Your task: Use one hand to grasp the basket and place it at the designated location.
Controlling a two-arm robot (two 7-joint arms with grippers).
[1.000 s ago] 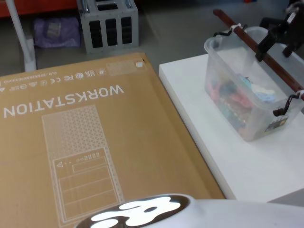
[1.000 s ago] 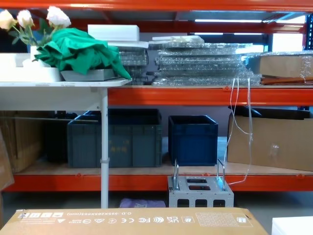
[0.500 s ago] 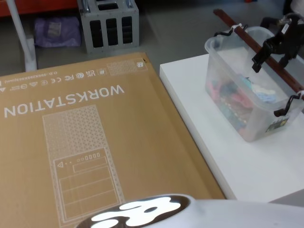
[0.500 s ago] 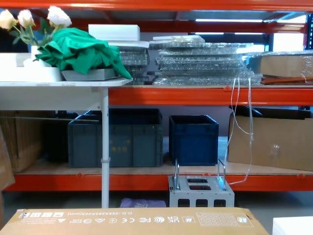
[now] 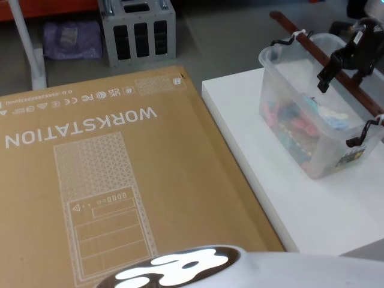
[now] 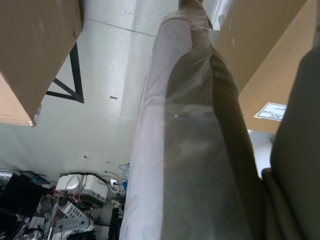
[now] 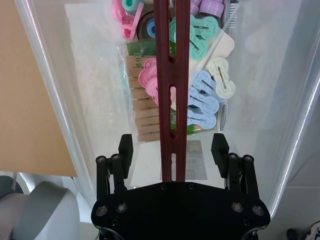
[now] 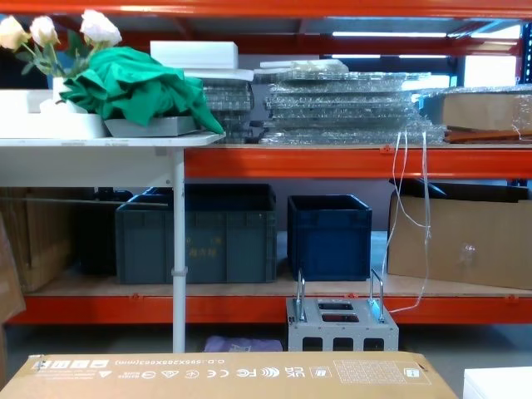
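Note:
The open basket (image 5: 300, 135) has loose pastel clips in it, so my right gripper will next grab the middle of the handle bar to keep the basket level.
The basket (image 5: 300, 135), a translucent whitish tub full of pastel clips, stands on the white table (image 5: 312, 210) at the right. Its reddish-brown handle bar (image 5: 306, 45) runs lengthwise over the rim, tied on at both ends. My right gripper (image 5: 343, 73) hangs over the middle of the bar. In the right wrist view the right gripper (image 7: 172, 149) is open. Its fingers (image 7: 125, 150) stand on either side of the handle bar (image 7: 172, 75) with a gap on each side. The basket wall (image 7: 50, 75) lies to either side below.
A large flat cardboard box (image 5: 108, 168) printed WORKSTATION lies left of the table. A grey metal unit (image 8: 341, 324) stands on the floor beyond it. Dark blue crates (image 8: 328, 237) sit on the orange shelving behind. The left wrist view shows a plastic-wrapped roll (image 6: 190, 150) and cardboard boxes.
The right gripper has shifted a little along the handle bar and turned, so that its fingers stand on either side of it. The basket has not moved.

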